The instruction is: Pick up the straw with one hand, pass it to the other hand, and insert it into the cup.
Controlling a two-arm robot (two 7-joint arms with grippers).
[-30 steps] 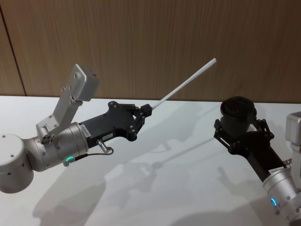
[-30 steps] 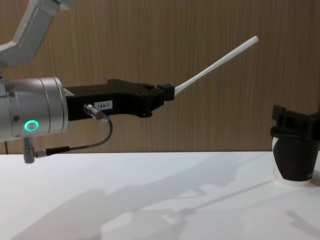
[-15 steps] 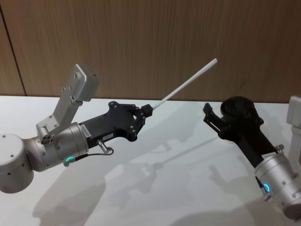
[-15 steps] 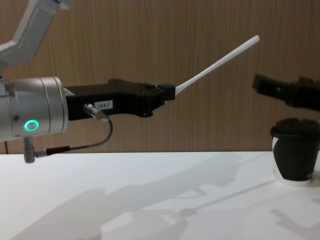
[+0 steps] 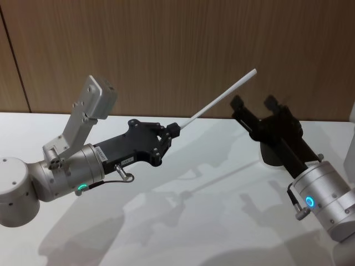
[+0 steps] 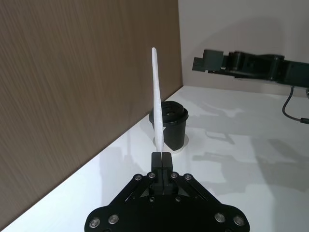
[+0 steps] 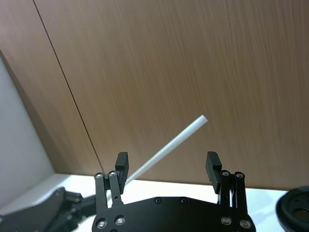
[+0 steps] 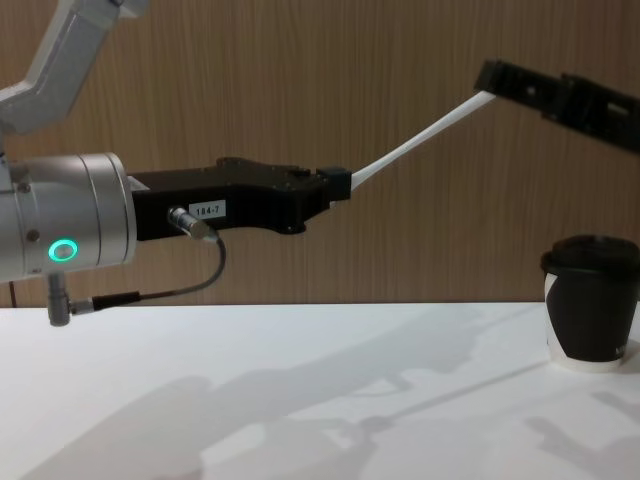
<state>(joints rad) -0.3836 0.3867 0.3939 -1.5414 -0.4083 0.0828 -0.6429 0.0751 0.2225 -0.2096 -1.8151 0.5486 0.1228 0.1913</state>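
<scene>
The straw's low end needs to come free to go into the cup (image 5: pixel 272 155). My right gripper will next grab the straw by its upper end (image 5: pixel 248 75).
My left gripper (image 5: pixel 173 129) hangs above the table, shut on the low end of the white straw (image 5: pixel 219 105). The straw slants up and to the right. My right gripper (image 5: pixel 254 105) is raised near the straw's top end with its fingers open and nothing in them. In the right wrist view the straw (image 7: pixel 183 133) runs between the two spread fingers of the right gripper (image 7: pixel 166 164). In the chest view that gripper (image 8: pixel 490 75) covers the straw's tip. The black lidded cup (image 8: pixel 590 310) stands on the table at the right, below the right arm.
The white table (image 5: pixel 194 221) ends at a brown wooden wall (image 5: pixel 166 44). The left arm's silver wrist and grey camera bracket (image 5: pixel 91 105) stand at the left. From the left wrist, the cup (image 6: pixel 174 126) sits close to the wall.
My right gripper has left the cup's sides, risen and swung left up to the straw's top end. The left gripper and the straw have stayed where they were.
</scene>
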